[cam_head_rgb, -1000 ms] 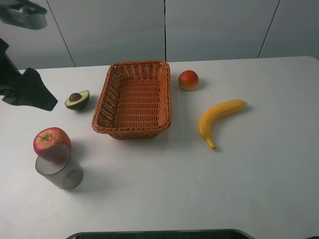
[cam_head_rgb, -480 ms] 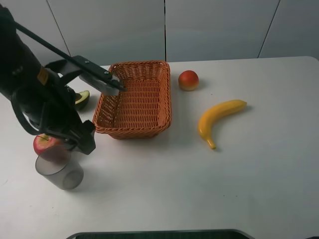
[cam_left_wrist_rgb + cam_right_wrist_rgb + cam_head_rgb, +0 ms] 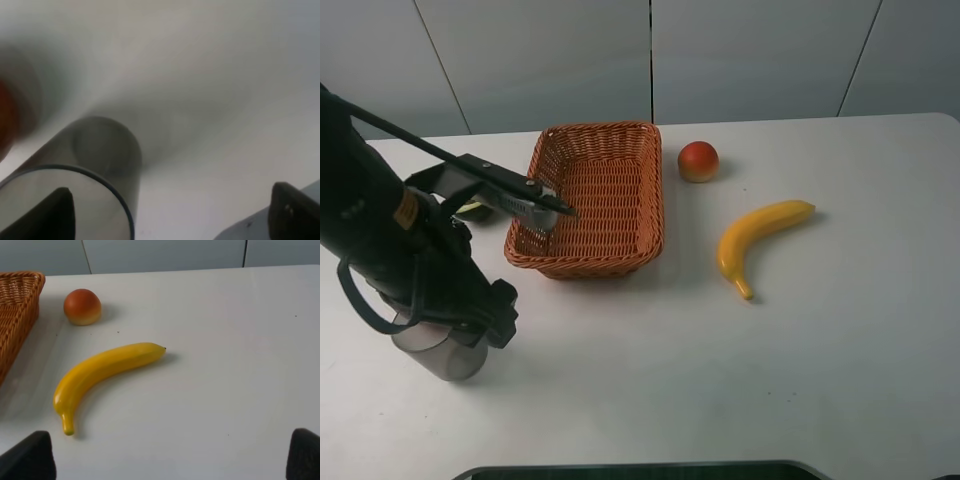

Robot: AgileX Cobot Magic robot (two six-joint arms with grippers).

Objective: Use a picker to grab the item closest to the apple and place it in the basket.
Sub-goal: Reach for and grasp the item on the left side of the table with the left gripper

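The grey cup needs to go in the wicker basket, so my left gripper should grab it by its rim (image 3: 119, 195) next.
In the exterior high view my black left arm (image 3: 410, 260) hangs over the table's near left and hides the apple. Under it, part of a grey translucent cup (image 3: 438, 352) shows. The left wrist view has the cup (image 3: 80, 170) close up at lower left, with the left fingertip (image 3: 50, 215) of my open left gripper (image 3: 172, 215) over its mouth. A red blur (image 3: 7, 120) beside the cup is the apple. The wicker basket (image 3: 590, 195) stands at centre left. My right gripper (image 3: 165, 460) is open and holds nothing, with the banana (image 3: 100, 370) lying beyond it.
A sliver of avocado (image 3: 472, 210) peeks out left of the basket. A peach (image 3: 698, 160) and the banana (image 3: 760, 240) lie right of the basket. The peach (image 3: 82, 306) and basket corner (image 3: 15, 310) also show in the right wrist view.
My left arm has swung in from the far left and come down toward the front, over the apple and cup. The apple is now covered. Other objects have not moved.
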